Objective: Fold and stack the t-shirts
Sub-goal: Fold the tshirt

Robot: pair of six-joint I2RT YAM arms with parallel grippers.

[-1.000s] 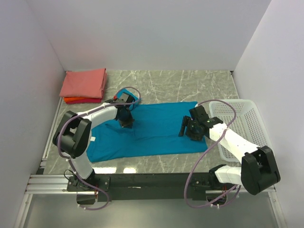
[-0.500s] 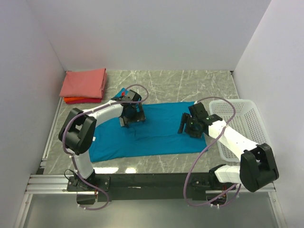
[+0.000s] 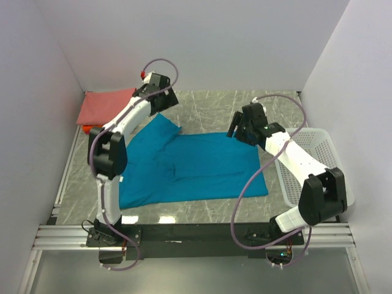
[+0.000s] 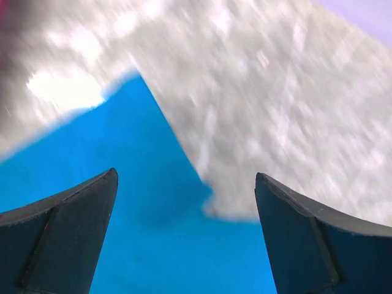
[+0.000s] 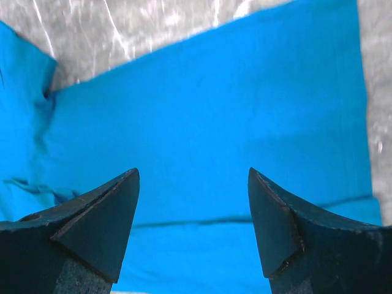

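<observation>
My left gripper will next grab the teal-blue t-shirt (image 3: 190, 165) by the far tip of its sleeve (image 3: 162, 118), to fold that side of the t-shirt toward its near edge.
A teal-blue t-shirt (image 3: 190, 165) lies spread flat on the marble table, one sleeve reaching toward the back left. My left gripper (image 3: 162, 98) hangs open above that sleeve's far tip, holding nothing. In the blurred left wrist view the teal cloth (image 4: 122, 184) lies below the wide jaws (image 4: 187, 177). My right gripper (image 3: 239, 128) hovers open over the shirt's back right edge. In the right wrist view only the teal shirt (image 5: 214, 116) shows between the spread fingers (image 5: 193, 174). A folded salmon-pink t-shirt (image 3: 105, 105) lies on an orange-red one (image 3: 92, 128) at the back left.
A white mesh basket (image 3: 312, 156) stands against the right wall, next to the right arm. White walls close in the table on three sides. Bare marble (image 3: 208, 107) shows behind the shirt, and a rail runs along the near edge.
My left gripper opened, let go of the teal cloth and rose toward the back left, leaving the sleeve spread out. My right gripper lifted and moved toward the back.
</observation>
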